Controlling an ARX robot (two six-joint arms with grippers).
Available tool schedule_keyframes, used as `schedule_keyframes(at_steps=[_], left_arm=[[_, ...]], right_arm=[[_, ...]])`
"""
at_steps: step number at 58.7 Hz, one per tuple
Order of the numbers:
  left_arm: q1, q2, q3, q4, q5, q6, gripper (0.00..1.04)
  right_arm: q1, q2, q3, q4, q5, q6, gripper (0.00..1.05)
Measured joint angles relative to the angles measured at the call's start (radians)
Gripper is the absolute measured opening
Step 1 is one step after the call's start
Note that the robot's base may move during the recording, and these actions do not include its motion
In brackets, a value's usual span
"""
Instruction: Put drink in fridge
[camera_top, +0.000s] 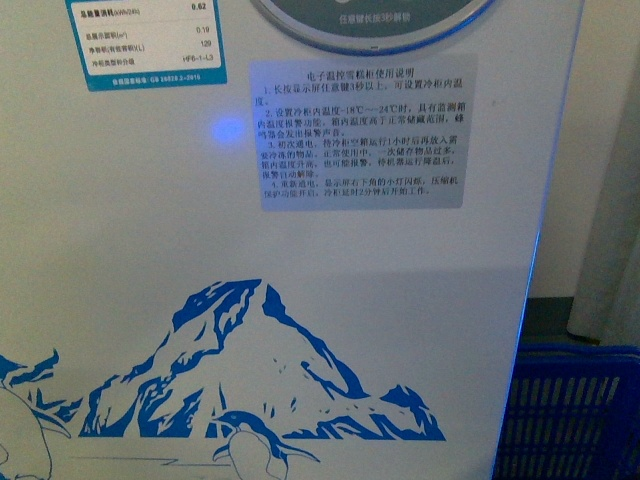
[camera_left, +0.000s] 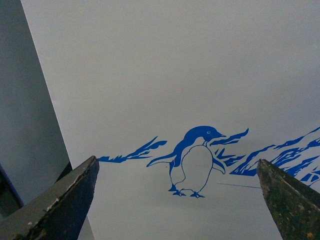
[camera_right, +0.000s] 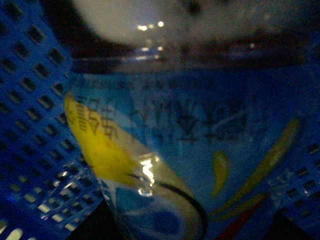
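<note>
The right gripper already holds the drink (camera_right: 200, 130) by its label (camera_right: 175, 150) and should lift it out of the blue basket next, to put it in the fridge.
The drink (camera_right: 200, 130) fills the right wrist view at very close range. Its blue, yellow and red label and the dark brown part of the bottle above it show, blurred and dim, inside the blue crate (camera_right: 30, 115). My right gripper (camera_right: 187, 227) is at the drink, its fingers only dark shapes on either side of the bottle, and I cannot tell if they touch it. The fridge (camera_top: 380, 300) takes up the front view as a white wall with a blue mountain picture and a grey oval display (camera_top: 370, 20). My left gripper (camera_left: 177, 160) is open and empty, facing the fridge's wall (camera_left: 175, 75) near a printed penguin (camera_left: 195, 160).
The blue plastic crate (camera_top: 570, 410) stands on the floor just right of the fridge's front corner. A text sticker (camera_top: 360, 130) and an energy label (camera_top: 145, 40) are stuck on the fridge's front. A grey wall (camera_left: 30, 130) lies beside the fridge in the left wrist view.
</note>
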Motion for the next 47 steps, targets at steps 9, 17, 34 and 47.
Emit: schedule_keyframes(at_steps=[9, 17, 34, 47], left_arm=[[0.000, 0.000, 0.000, 0.000, 0.000, 0.000, 0.97], [0.000, 0.000, 0.000, 0.000, 0.000, 0.000, 0.97], [0.000, 0.000, 0.000, 0.000, 0.000, 0.000, 0.97], [0.000, 0.000, 0.000, 0.000, 0.000, 0.000, 0.97]], right_arm=[[-0.015, -0.149, -0.100, 0.062, -0.025, -0.052, 0.37], [-0.022, -0.325, -0.190, 0.136, -0.050, -0.120, 0.37], [-0.046, -1.034, -0.504, 0.259, -0.219, -0.362, 0.37], [-0.055, -1.654, -0.708, 0.208, -0.303, -0.505, 0.37]])
